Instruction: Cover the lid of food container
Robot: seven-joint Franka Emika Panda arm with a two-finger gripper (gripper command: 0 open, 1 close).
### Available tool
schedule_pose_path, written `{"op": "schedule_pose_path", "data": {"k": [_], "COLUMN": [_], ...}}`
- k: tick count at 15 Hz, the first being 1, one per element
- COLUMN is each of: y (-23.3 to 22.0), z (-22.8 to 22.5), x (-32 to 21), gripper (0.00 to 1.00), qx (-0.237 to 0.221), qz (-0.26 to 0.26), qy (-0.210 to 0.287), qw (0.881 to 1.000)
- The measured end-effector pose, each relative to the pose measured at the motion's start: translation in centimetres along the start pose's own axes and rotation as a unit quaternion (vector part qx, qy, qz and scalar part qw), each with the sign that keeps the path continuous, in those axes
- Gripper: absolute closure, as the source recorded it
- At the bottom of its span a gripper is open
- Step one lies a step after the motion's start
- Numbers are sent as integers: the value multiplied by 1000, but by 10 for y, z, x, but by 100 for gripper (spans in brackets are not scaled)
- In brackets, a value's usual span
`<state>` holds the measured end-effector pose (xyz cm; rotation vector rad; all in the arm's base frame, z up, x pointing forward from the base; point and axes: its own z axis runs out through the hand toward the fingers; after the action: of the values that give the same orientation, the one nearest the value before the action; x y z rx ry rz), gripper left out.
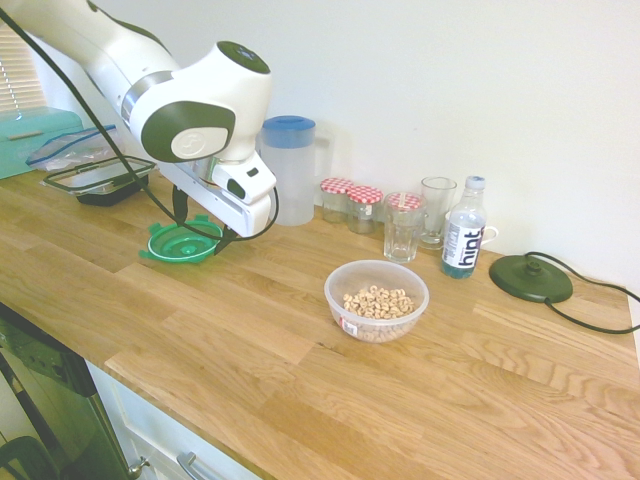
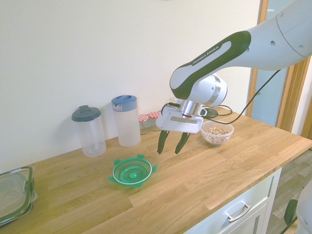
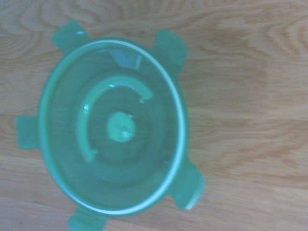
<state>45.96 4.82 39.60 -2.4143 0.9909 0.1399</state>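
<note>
The lid lies wide and flat across the counter. My gripper should next pick up the lid by its thin rim (image 1: 219,238) (image 3: 183,130), which is narrow enough for my fingers.
The green translucent lid (image 1: 178,244) lies flat on the wooden counter, with a white ring and snap tabs around its rim. It fills most of the wrist view (image 3: 113,127). My gripper (image 2: 169,150) hangs open and empty, tilted, a little above the counter, just beside the lid (image 2: 132,172) on the side toward the food container. In the first exterior view the gripper (image 1: 200,225) overlaps the lid's far edge. The food container (image 1: 376,300), a clear bowl with cereal rings and a small red-and-white label, stands uncovered further along the counter (image 2: 217,132).
A blue-capped pitcher (image 1: 290,165), red-checked jars (image 1: 350,200), glasses (image 1: 403,228), a water bottle (image 1: 464,240) and a black round base (image 1: 530,278) line the wall. A grey-capped pitcher (image 2: 88,130) and a black-rimmed rectangular container (image 2: 14,192) stand beyond the lid.
</note>
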Motion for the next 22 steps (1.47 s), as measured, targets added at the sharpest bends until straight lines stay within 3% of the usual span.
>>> {"op": "schedule_pose_path", "data": {"k": [3,13,14,22], "y": [3,-8,-13,-23], "z": [29,95,97,118], "x": [26,67,69,67], "gripper": [0,0,100,100], "qx": [47,111,118,142], "qz": [-6,13,16,34], "qy": [-57,-107,-112,-139], "qw": [997,988,987,979]}}
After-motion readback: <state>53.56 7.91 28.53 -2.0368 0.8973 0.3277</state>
